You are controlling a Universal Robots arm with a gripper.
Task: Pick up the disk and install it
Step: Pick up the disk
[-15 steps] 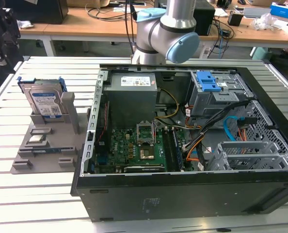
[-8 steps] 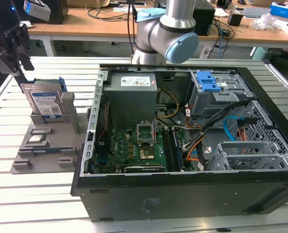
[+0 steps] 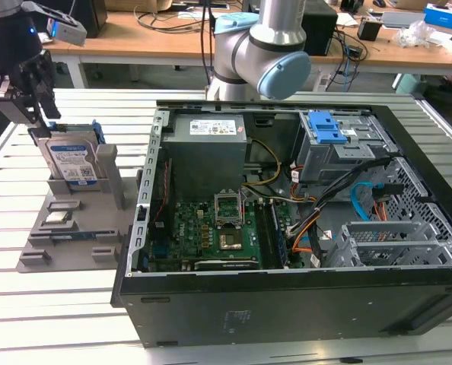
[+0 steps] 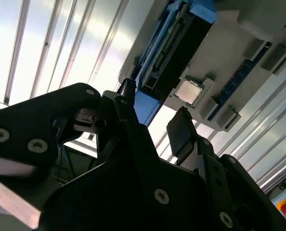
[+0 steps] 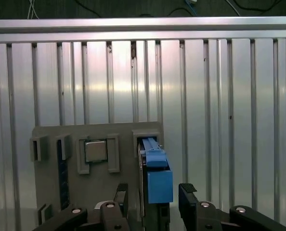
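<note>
My gripper grabs the disk by the top end of its blue caddy (image 3: 97, 130) next, to install the disk in the computer case.
The disk (image 3: 71, 162), a silver drive with a white-and-blue label in a blue caddy, stands on edge in a slot of the grey holder (image 3: 36, 247) at the exterior view's left. My gripper (image 3: 42, 125) hangs just above its upper end, open. In the first wrist view the blue caddy edge of the disk (image 5: 156, 180) sits between the two black fingers (image 5: 121, 192), with a gap on each side. In the second wrist view the disk (image 4: 174, 45) lies just beyond the gripper (image 4: 155, 118).
The grey holder also carries a processor chip (image 3: 56, 218) and a memory stick. To the exterior view's right lies the open computer case (image 3: 287, 312) with a grey power supply (image 3: 207, 148), a blue latch (image 3: 325, 125) and cables. The arm's base (image 3: 264, 46) stands behind it.
</note>
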